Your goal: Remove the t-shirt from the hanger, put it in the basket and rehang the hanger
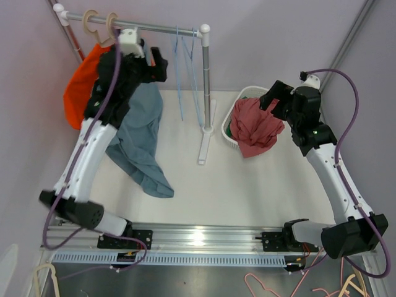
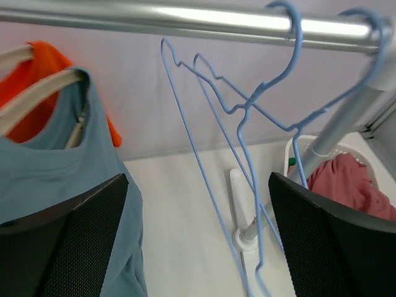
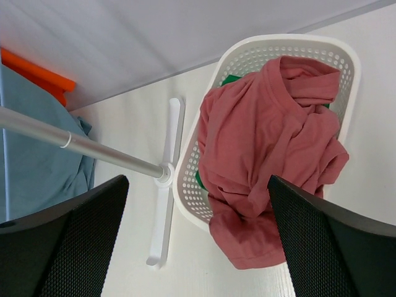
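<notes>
My left gripper reaches the wooden hanger next and grabs its neck below the hook, leaving the teal t-shirt free to remove.
A teal t-shirt hangs from a pale wooden hanger on the rack's rail, and its lower part trails onto the table. In the left wrist view the shirt and the hanger are at the left. My left gripper is raised beside the shirt's collar, just right of it, open and empty, touching nothing. My right gripper hovers over the basket, open and empty.
An orange shirt hangs on a second wooden hanger at the rail's left end. Two blue wire hangers hang empty near the rack's post. A white basket holds a red shirt that spills over its rim.
</notes>
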`<state>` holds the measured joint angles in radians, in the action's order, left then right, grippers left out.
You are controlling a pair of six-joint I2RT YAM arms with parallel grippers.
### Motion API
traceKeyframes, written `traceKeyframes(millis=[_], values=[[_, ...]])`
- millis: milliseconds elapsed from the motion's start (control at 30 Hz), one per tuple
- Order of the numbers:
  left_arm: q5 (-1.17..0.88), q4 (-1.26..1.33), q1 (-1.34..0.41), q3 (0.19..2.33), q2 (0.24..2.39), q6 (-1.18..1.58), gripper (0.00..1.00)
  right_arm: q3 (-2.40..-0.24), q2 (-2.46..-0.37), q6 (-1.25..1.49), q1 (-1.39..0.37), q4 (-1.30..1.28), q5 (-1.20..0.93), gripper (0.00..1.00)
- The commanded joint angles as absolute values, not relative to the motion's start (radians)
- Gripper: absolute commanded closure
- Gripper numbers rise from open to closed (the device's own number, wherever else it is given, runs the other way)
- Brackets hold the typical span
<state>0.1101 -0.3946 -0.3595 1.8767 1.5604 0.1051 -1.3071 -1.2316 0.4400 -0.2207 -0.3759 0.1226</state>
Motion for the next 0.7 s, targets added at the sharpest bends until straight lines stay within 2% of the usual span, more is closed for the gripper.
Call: traceKeyframes(millis=[0,133,367,600,667], values=[[-0.03,-0.227,-0.277,1.728,1.347,0.098,0.0,-1.362,-1.252,0.457,-0.23,-0.337,0.087,0.0],[-0.164,-0.261,-0.169,1.706,1.287,0.166,0.0,-1.362,-1.264,0.462,-0.241,-0.327,0.083,0.01],[-0.169,-0.311,-0.019,1.742,1.341,0.206,0.0,-1.371,-1.278,0.462,-0.255,-0.325,0.069,0.01],[-0.163,-0.534,0.058,2.144,1.626,0.219,0.02,-1.394,-1.281,0.457,-0.255,-0.319,0.072,0.01],[-0.167,-0.542,0.067,2.181,1.673,0.221,0.03,-1.4,-1.287,0.454,-0.253,-0.313,0.074,0.0]])
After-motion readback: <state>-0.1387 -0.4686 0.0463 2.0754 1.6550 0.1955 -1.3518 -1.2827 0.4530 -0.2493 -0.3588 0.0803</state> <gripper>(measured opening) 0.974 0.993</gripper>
